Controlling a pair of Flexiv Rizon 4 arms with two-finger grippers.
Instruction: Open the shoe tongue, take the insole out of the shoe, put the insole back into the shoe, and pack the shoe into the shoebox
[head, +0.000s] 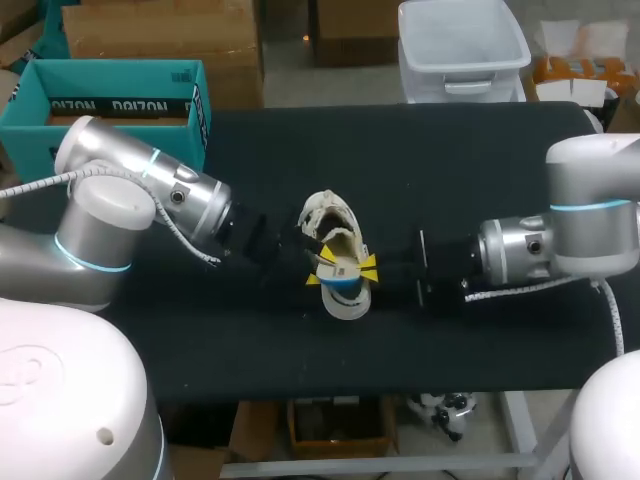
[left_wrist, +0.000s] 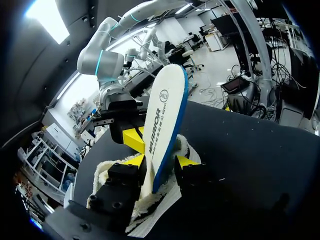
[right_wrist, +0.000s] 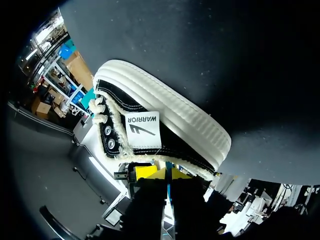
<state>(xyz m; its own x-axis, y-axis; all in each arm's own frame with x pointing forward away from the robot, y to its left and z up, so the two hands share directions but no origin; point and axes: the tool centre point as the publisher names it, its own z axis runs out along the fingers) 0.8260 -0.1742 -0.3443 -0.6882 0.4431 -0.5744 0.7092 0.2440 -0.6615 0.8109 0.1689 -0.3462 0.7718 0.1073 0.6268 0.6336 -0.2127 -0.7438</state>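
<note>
The insole's rounded heel end still sticks up out of the shoe, so my right gripper should lower it next to put the insole back into the shoe (head: 328, 215).
A black low shoe (head: 328, 215) with a white sole and a fleecy lining lies on the black table (head: 480, 160) between my two arms. In the right wrist view the shoe (right_wrist: 165, 125) rests upright on its sole. Out of its opening stands the white insole (left_wrist: 165, 110) with a blue edge. My left gripper (left_wrist: 159, 161) is open, its fingers either side of the insole's lower part. My right gripper (right_wrist: 162, 173) is shut on the insole's blue edge (right_wrist: 169, 182). From above, the left gripper (head: 315, 265) and right gripper (head: 368, 266) flank the insole (head: 345, 283).
A teal open shoebox (head: 110, 100) stands at the table's back left corner, behind my left arm. The table's far right part and its front strip are bare black cloth.
</note>
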